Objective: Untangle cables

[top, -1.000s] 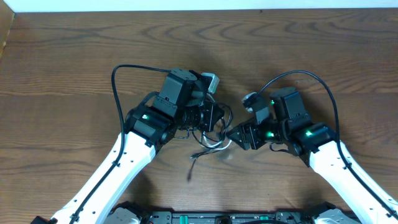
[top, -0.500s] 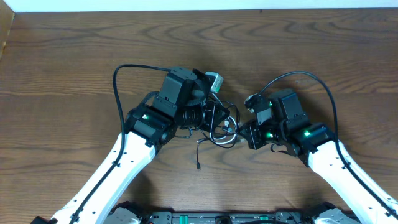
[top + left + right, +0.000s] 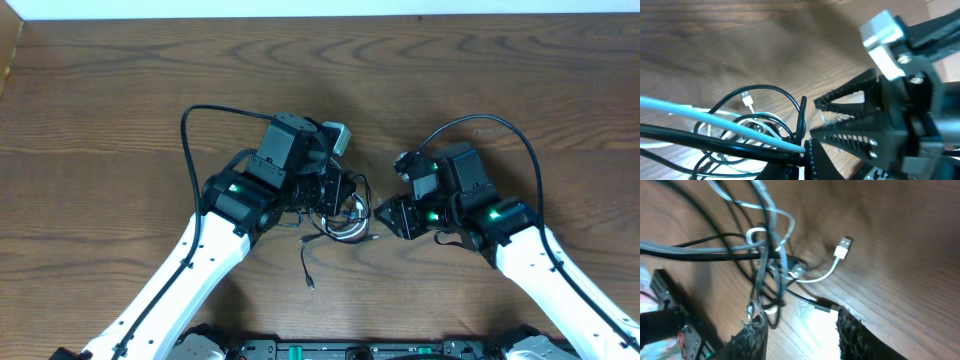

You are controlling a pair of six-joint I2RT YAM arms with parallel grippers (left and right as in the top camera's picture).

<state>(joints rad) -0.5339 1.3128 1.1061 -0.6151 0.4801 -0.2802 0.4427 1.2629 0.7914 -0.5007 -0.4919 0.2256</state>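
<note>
The black cable should come free of the white one, so the robot's right gripper should next grab it alone, by a looped part on the facing side of the tangle.
The white cable [image 3: 348, 229] and the black cable [image 3: 306, 262] hang tangled together above the table between my two grippers. My left gripper [image 3: 333, 197] is shut on strands of both cables [image 3: 802, 148] and holds the tangle at its upper left. The black cable's loose end trails toward the front edge [image 3: 312, 286]. My right gripper [image 3: 385, 213] is open and empty just right of the tangle. In the right wrist view its fingers [image 3: 802, 335] straddle bare table, with the black plug [image 3: 823, 305] just ahead, the white plug [image 3: 842, 247] farther off and the knot [image 3: 765, 255] to the left.
The wooden table [image 3: 120, 100] extends on all sides. Thick black arm wires [image 3: 190, 120] [image 3: 520, 140] arc over the left arm and the right arm. My right gripper's open fingers show in the left wrist view [image 3: 840, 107], close to the left gripper.
The tangle and the black loose end are in about the same place as before. My right gripper has stayed in about the same place, close to the tangle.
</note>
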